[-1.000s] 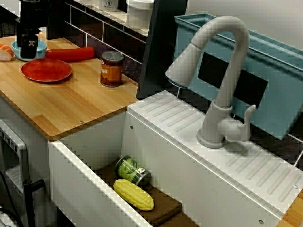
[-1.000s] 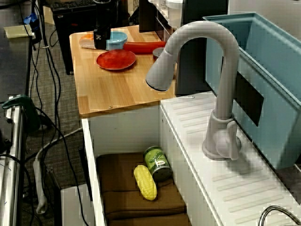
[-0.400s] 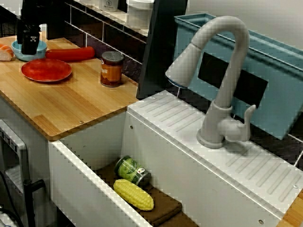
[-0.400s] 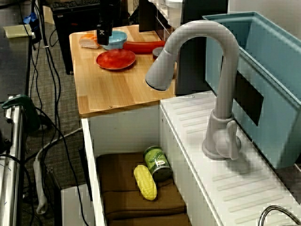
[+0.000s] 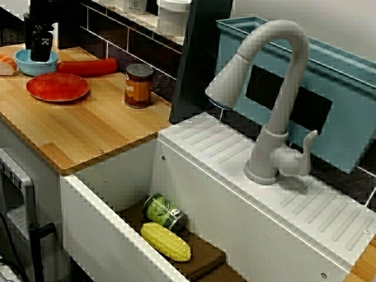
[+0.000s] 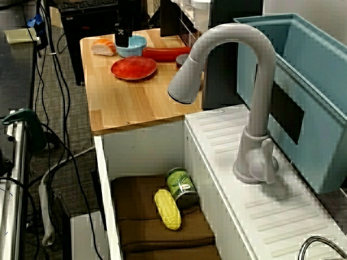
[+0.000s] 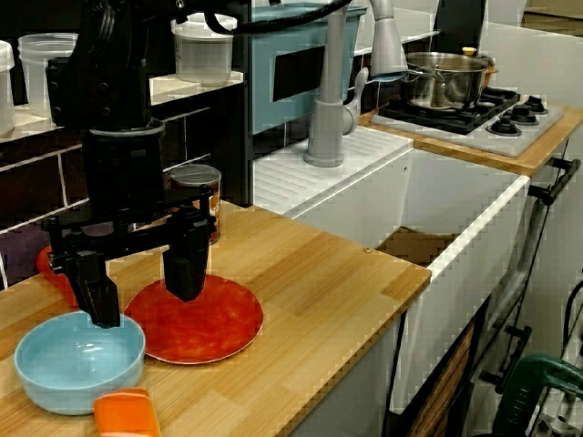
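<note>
My gripper will pinch the light blue bowl by its thin rim (image 5: 53, 54) next, because the bowl is wider than my open fingers.
In the view from the counter's end, my black gripper (image 7: 141, 287) hangs open with nothing between its fingers. One finger (image 7: 96, 296) stands over the far rim of a light blue bowl (image 7: 77, 364). The other finger (image 7: 187, 273) is above the back edge of a red plate (image 7: 196, 323). The view across the sink shows the gripper (image 5: 41, 47) above the bowl (image 5: 23, 60), near the dark tiled wall. Seen from above the sink, the gripper (image 6: 123, 37) sits at the bowl's (image 6: 135, 47) left side.
An orange and white food piece (image 6: 103, 47) lies beside the bowl. A long red item (image 5: 88, 66) and a brown jar (image 5: 138, 85) stand by the wall. Right of the wooden counter (image 5: 88, 129), the sink holds a corn cob (image 5: 165, 241) and green can (image 5: 164, 211). A grey faucet (image 5: 276, 100) arches over it.
The gripper has risen a little and shifted toward the back wall. Everything else is unmoved.
</note>
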### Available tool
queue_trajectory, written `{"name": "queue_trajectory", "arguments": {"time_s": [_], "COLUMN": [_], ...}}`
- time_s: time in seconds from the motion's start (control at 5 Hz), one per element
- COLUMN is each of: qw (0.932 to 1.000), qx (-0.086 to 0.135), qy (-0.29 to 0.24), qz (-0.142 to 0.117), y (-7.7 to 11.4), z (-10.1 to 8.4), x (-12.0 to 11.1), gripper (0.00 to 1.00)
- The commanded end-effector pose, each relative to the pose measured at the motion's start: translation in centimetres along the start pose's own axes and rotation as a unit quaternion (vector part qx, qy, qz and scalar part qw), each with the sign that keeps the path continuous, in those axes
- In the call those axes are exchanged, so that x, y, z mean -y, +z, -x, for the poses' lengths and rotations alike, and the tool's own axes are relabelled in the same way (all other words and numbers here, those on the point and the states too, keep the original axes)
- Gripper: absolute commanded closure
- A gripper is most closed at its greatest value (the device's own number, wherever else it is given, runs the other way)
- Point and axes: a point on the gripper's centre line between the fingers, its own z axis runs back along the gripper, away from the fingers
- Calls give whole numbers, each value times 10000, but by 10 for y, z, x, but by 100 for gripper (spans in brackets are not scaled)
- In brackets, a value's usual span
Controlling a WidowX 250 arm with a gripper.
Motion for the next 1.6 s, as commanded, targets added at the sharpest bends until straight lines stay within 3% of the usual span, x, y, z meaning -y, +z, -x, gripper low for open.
{"name": "queue_trajectory", "arguments": {"time_s": [0.0, 0.6, 1.2, 1.4], "qw": [9993, 9994, 9988, 9985], "qx": [121, 20, -1, -32], "qy": [-39, 279, 437, 489], "qz": [-339, -223, -233, -246], "y": [7, -10, -13, -14], "z": [-5, -15, -15, -15], "x": [5, -5, -8, -8], "gripper": [0, 0, 0, 7]}}
